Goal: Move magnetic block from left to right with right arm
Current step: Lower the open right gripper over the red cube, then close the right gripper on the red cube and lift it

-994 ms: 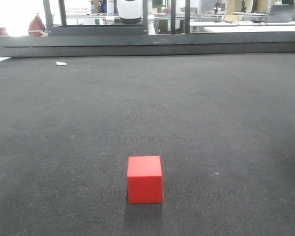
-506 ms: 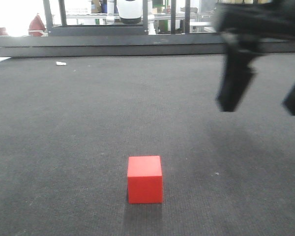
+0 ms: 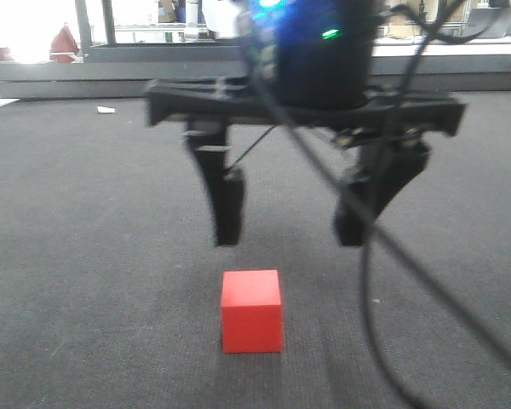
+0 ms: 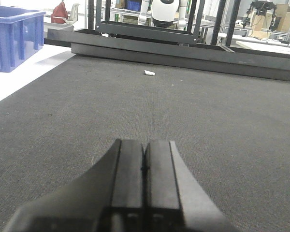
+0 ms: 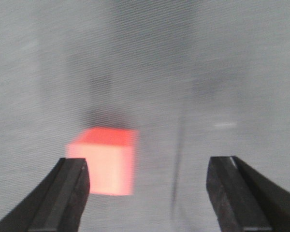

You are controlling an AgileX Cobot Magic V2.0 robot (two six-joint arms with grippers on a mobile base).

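Note:
The right gripper grabs the red cube by its opposite sides next, to move the magnetic block to a place farther right on the same table.
The magnetic block [image 3: 251,310] is a small bright-red cube on the dark grey mat, near the front in the exterior view. My right gripper [image 3: 289,223] hangs open just above and behind it, fingers spread wide with nothing between them. Blurred in the right wrist view, the block [image 5: 105,159] sits close to the left finger [image 5: 67,191], well left of the midpoint of the right gripper [image 5: 147,166]. My left gripper [image 4: 145,145] is shut and empty, high over the mat, away from the block.
A black frame rail [image 3: 85,83] borders the mat's far edge. A small white scrap [image 4: 149,73] lies on the mat near it. A blue plastic crate [image 4: 12,36] stands off the mat at far left. Cables [image 3: 392,247] trail from the right arm.
The right arm has swept in from the upper right to a spot over the block, with its fingers open. The block has not moved.

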